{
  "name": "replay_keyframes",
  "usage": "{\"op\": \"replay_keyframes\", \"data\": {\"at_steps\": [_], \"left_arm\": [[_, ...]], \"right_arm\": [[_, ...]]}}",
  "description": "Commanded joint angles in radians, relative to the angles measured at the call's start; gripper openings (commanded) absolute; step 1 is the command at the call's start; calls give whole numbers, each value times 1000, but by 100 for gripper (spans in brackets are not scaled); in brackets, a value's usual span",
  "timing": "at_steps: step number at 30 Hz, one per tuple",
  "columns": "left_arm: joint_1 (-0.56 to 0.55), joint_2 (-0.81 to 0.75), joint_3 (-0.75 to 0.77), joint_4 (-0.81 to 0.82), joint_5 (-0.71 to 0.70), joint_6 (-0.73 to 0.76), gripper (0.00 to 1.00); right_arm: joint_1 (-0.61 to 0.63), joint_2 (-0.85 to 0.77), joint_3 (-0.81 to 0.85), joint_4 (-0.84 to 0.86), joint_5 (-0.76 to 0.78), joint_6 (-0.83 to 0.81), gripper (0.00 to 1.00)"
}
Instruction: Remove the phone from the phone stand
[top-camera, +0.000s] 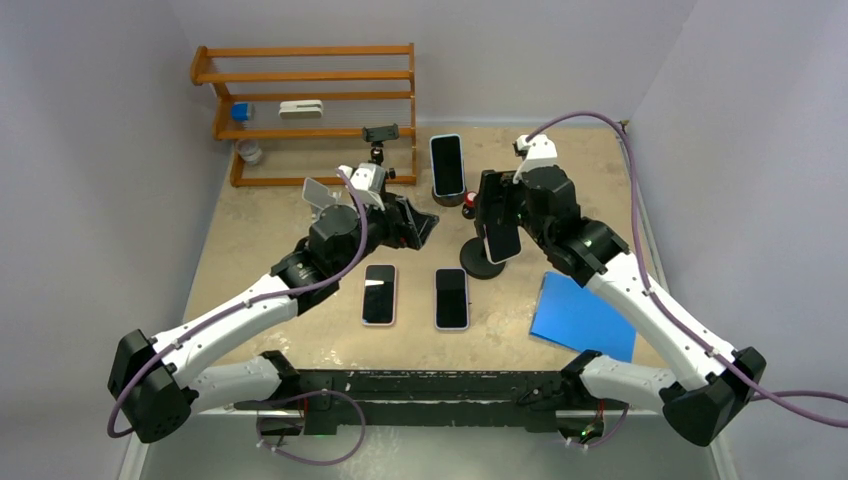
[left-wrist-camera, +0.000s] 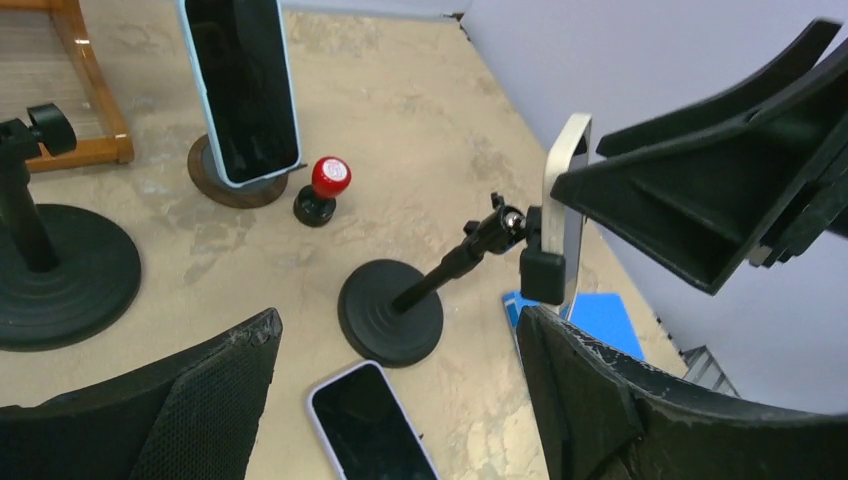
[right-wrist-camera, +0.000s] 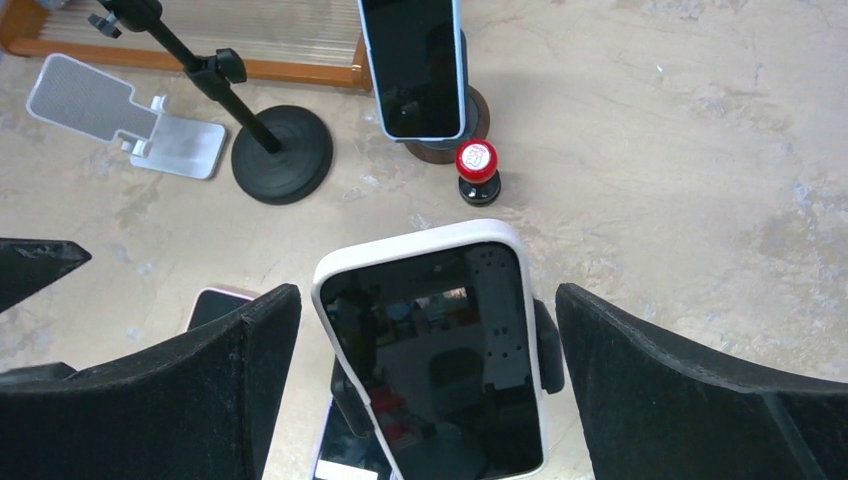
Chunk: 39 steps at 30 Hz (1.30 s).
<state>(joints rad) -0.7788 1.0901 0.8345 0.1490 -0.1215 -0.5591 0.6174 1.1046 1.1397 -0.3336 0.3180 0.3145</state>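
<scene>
The gaps and the stand's clamp beside the phone (top-camera: 501, 236) (right-wrist-camera: 432, 314) show past the fingers of my right gripper, so it isn't time to close yet. I should first lower it about 2 cm and move it about 1 cm outward, then close on the phone.
A white-cased phone (right-wrist-camera: 435, 350) stands upright in the side clamp of a black phone stand (left-wrist-camera: 390, 312) with a round base, right of the table's middle. My right gripper (right-wrist-camera: 425, 385) is open, one finger on each side of the phone, with a gap on both sides. In the top view the phone (top-camera: 501, 240) is partly hidden by that gripper (top-camera: 498, 222). My left gripper (left-wrist-camera: 400, 400) is open and empty, left of the stand and facing it. The left wrist view shows the phone (left-wrist-camera: 565, 190) edge-on.
Two phones lie flat on the table, one pink-cased (top-camera: 379, 294) and one lilac-cased (top-camera: 452, 298). A blue-cased phone (top-camera: 447, 165) rests on a round wooden stand, with a red stamp (top-camera: 469, 200) beside it. A blue notebook (top-camera: 583, 315), a white stand (right-wrist-camera: 130, 115), another black stand (right-wrist-camera: 282, 155) and a wooden rack (top-camera: 310, 110) surround them.
</scene>
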Motion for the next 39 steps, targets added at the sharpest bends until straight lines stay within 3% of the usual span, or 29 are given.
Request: {"op": "replay_keyframes", "data": {"at_steps": [1, 17, 25, 30, 39], "left_arm": [[4, -37, -11, 30, 46, 52, 86], [4, 55, -59, 257, 478, 85, 84], [6, 148, -77, 386, 574, 51, 82], [5, 211, -65, 445, 592, 35, 81], [7, 333, 7, 514, 600, 13, 77]], "right_arm": [[23, 22, 55, -3, 65, -35, 99], [28, 81, 49, 13, 87, -30, 96], [30, 88, 40, 30, 77, -39, 92], [32, 92, 36, 33, 75, -40, 83], [31, 69, 23, 47, 70, -38, 54]]}}
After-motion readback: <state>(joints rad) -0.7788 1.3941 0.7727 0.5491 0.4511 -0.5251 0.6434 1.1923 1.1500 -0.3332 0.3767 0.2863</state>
